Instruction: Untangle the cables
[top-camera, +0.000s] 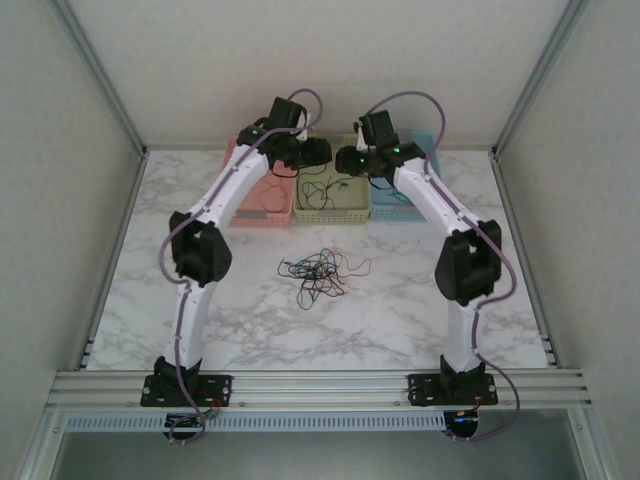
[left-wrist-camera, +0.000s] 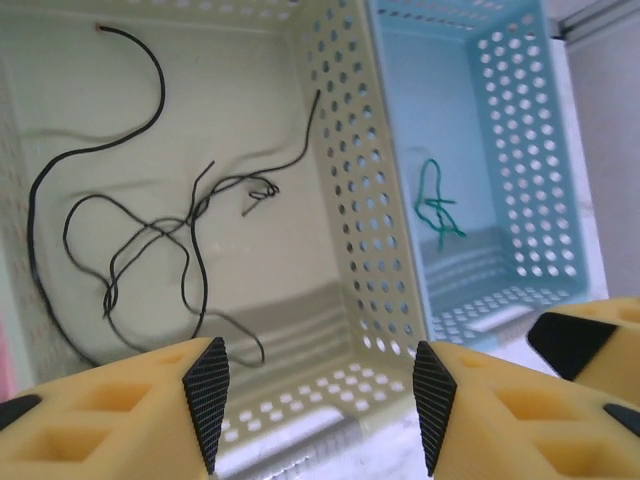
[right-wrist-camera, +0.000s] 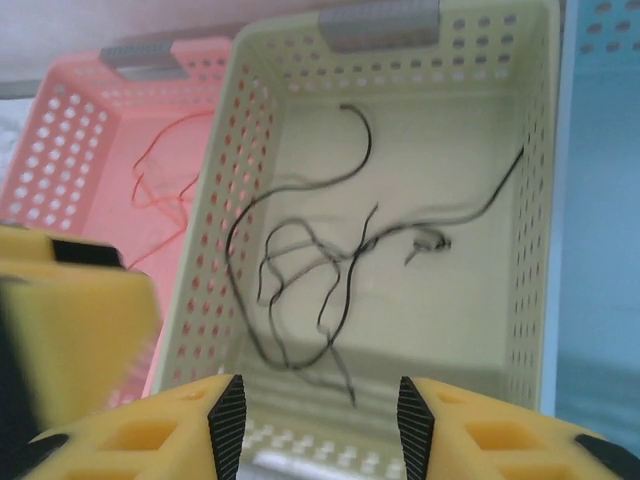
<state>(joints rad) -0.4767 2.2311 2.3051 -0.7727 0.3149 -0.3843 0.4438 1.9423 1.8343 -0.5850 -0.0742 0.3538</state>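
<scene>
My right gripper will next grab the red-orange cable by its loose part outside the tangle (top-camera: 361, 267). The middle of the tangle then stays free for my left gripper to untangle.
A tangle of red-orange, black and green cables (top-camera: 320, 272) lies on the marble table (top-camera: 400, 310) in the middle. Loose black cables (left-wrist-camera: 150, 230) (right-wrist-camera: 320, 260) lie inside the yellow basket (top-camera: 330, 215). A green cable (left-wrist-camera: 438, 212) rests in the blue basket (left-wrist-camera: 500, 150), and a red one (right-wrist-camera: 165, 170) in the pink basket (right-wrist-camera: 70, 150). My left gripper (top-camera: 312, 152) (left-wrist-camera: 318, 405) hovers over the yellow basket's near rim, open, nothing between its pads. My right gripper (top-camera: 352, 160) (right-wrist-camera: 320, 425) hangs beside it over the same basket, also open with nothing in it.
The three baskets stand side by side along the table's back edge: pink (top-camera: 262, 205), yellow, blue (top-camera: 395, 210). Aluminium frame posts and white walls close in the table. Both arms arch from their bases at the near edge, one on each side of the tangle.
</scene>
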